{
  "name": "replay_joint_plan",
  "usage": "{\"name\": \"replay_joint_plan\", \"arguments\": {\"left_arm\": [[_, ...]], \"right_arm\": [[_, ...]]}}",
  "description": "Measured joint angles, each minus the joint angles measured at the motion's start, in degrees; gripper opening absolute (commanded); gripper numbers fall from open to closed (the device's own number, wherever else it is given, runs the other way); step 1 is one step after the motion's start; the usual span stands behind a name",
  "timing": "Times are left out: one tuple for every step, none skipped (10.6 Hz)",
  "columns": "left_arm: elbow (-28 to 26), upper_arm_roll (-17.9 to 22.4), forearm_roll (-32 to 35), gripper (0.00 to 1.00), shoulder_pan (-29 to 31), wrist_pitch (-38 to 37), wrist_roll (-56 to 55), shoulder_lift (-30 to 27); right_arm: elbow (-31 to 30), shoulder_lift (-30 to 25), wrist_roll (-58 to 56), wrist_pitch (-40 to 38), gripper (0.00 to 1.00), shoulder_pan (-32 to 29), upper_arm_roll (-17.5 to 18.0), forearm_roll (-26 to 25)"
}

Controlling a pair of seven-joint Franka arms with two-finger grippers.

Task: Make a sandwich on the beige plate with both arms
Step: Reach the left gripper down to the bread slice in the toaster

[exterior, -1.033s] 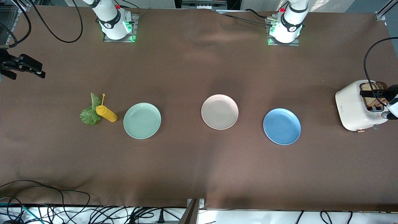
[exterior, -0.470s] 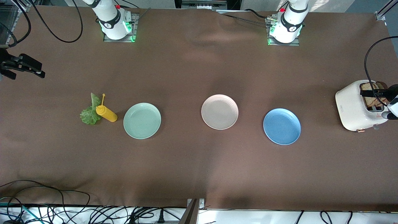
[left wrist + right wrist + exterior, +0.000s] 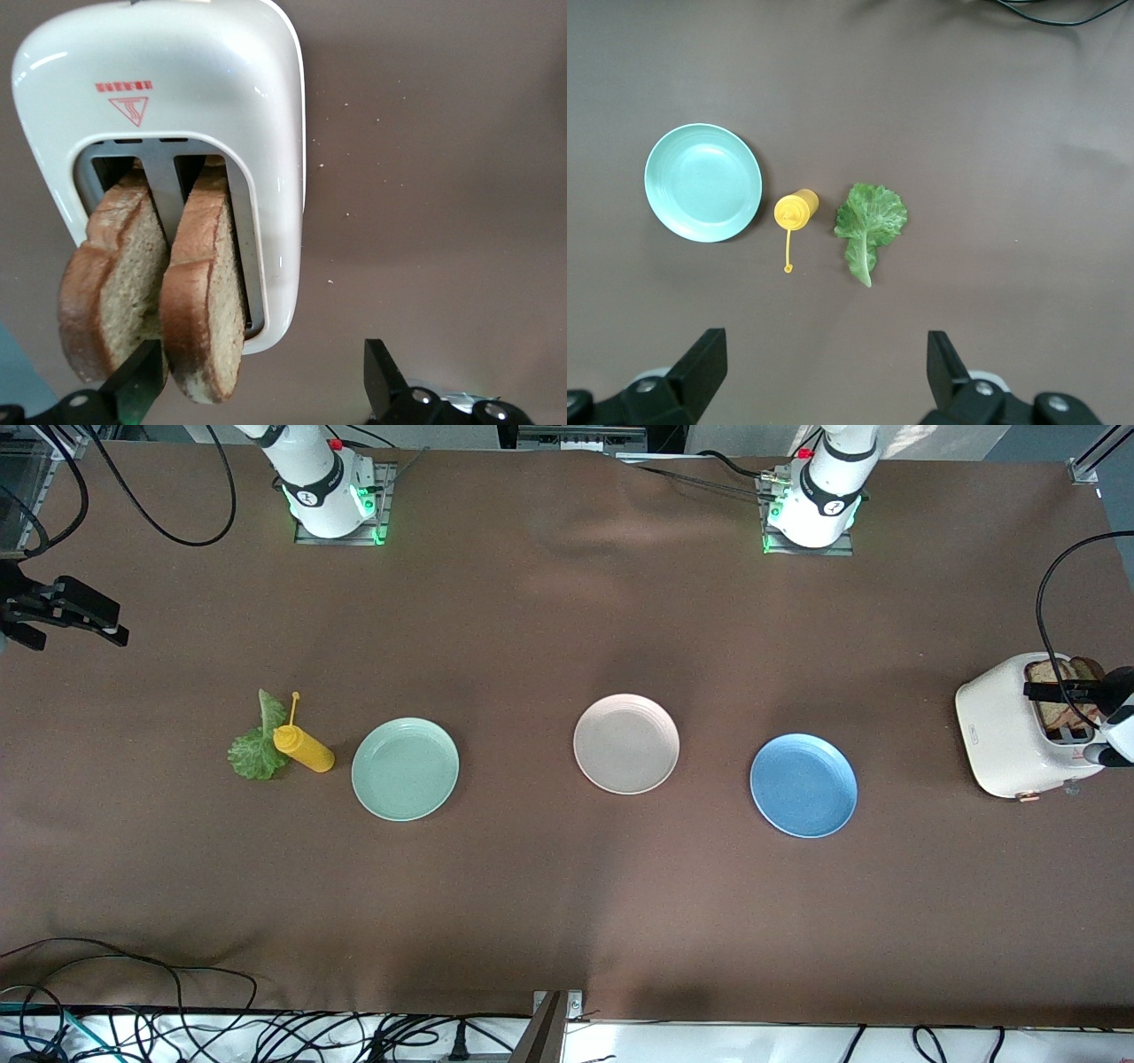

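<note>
My left gripper grabs the bread slice by its crusted end (image 3: pixel 205 367) standing out of the toaster next, to start the sandwich.
Two brown bread slices (image 3: pixel 208 283) stand in the white toaster (image 3: pixel 177 71) at the left arm's end of the table (image 3: pixel 1001 731). My left gripper (image 3: pixel 257 381) is open over the toaster; one finger sits between the two slices and the other outside the toaster, so one slice stands between the jaws. It shows in the front view too (image 3: pixel 1067 691). The beige plate (image 3: pixel 625 744) is bare at mid-table. The lettuce leaf (image 3: pixel 257 748) (image 3: pixel 870 221) lies on the cloth. My right gripper (image 3: pixel 824 359) (image 3: pixel 66 611) is open and empty, high over the right arm's end of the table.
A yellow squeeze bottle (image 3: pixel 306 751) (image 3: pixel 795 210) stands upright beside the lettuce. A mint-green plate (image 3: pixel 405 769) (image 3: pixel 702 181) sits beside it, toward the beige plate. A blue plate (image 3: pixel 803 785) lies between the beige plate and the toaster. Cables run along the table's edge nearest the camera.
Both grippers have shifted only very slightly. The left gripper stays at the toaster, and nothing on the table has moved.
</note>
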Motion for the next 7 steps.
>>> {"name": "replay_joint_plan", "arguments": {"left_arm": [[0.0, 0.2, 0.0, 1.0, 0.1, 0.1, 0.1, 0.5], [0.0, 0.3, 0.0, 1.0, 0.2, 0.3, 0.2, 1.0], [0.0, 0.3, 0.0, 0.99, 0.5, 0.3, 0.3, 1.5], [0.0, 0.3, 0.0, 0.75, 0.7, 0.4, 0.4, 1.8], [0.0, 0.3, 0.0, 0.37, 0.9, 0.4, 0.6, 2.0], [0.0, 0.3, 0.0, 0.07, 0.9, 0.4, 0.8, 2.1], [0.0, 0.3, 0.0, 0.0, 0.9, 0.4, 0.9, 2.2]], "right_arm": [[0.0, 0.0, 0.0, 0.0, 1.0, 0.0, 0.1, 0.0], [0.0, 0.0, 0.0, 0.0, 1.0, 0.1, 0.2, 0.0], [0.0, 0.0, 0.0, 0.0, 1.0, 0.1, 0.2, 0.0], [0.0, 0.0, 0.0, 0.0, 1.0, 0.1, 0.2, 0.0], [0.0, 0.0, 0.0, 0.0, 1.0, 0.1, 0.2, 0.0], [0.0, 0.0, 0.0, 0.0, 1.0, 0.1, 0.2, 0.0], [0.0, 0.0, 0.0, 0.0, 1.0, 0.1, 0.2, 0.0]]}}
